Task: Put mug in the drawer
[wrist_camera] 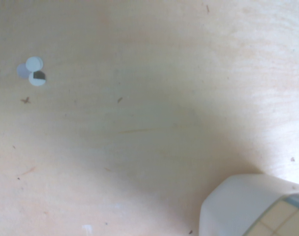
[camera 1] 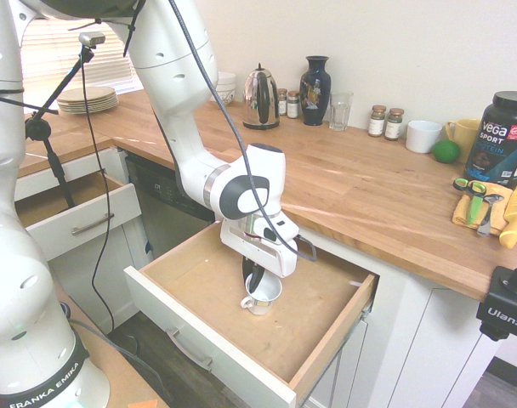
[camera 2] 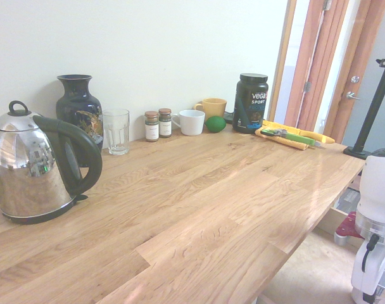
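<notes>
The small white mug's base touches the drawer's bottom, well inside its wooden sides, so my gripper should release the mug.
The small white mug (camera 1: 262,294) hangs low inside the open wooden drawer (camera 1: 318,340), just above or on its floor. My gripper (camera 1: 254,283) points down over the middle of the drawer and is shut on the mug's rim. In the wrist view the mug (wrist_camera: 253,206) shows at the lower right over the bare drawer floor (wrist_camera: 130,128). The second exterior view shows the arm's wrist at the right edge; part of the mug shows below it.
A smaller open drawer (camera 1: 76,212) sits at the left. On the counter stand a kettle (camera 1: 260,99), vase (camera 1: 315,90), glass (camera 1: 340,111), spice jars (camera 1: 386,121), a wider white mug (camera 1: 423,136), yellow mug (camera 1: 463,133) and protein tub (camera 1: 502,138).
</notes>
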`<state>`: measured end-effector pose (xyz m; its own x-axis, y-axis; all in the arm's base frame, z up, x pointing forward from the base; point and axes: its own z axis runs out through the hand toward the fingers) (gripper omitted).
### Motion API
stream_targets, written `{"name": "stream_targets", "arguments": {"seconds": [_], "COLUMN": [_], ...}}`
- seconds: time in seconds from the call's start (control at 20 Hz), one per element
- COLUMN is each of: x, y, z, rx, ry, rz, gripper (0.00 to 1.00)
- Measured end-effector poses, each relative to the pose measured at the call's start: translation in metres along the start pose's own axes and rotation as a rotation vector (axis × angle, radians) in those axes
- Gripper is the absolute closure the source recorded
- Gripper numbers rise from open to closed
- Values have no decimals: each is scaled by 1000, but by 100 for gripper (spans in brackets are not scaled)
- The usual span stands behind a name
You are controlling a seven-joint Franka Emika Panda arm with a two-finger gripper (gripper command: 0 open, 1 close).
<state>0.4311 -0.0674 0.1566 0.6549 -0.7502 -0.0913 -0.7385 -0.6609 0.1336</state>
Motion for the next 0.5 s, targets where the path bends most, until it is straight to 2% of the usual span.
{"name": "stream_targets", "arguments": {"seconds": [0.5], "x": [2], "y": [0], "z": [-2], "rx": [16], "ry": [15], "rz": [7], "gripper": [0]}}
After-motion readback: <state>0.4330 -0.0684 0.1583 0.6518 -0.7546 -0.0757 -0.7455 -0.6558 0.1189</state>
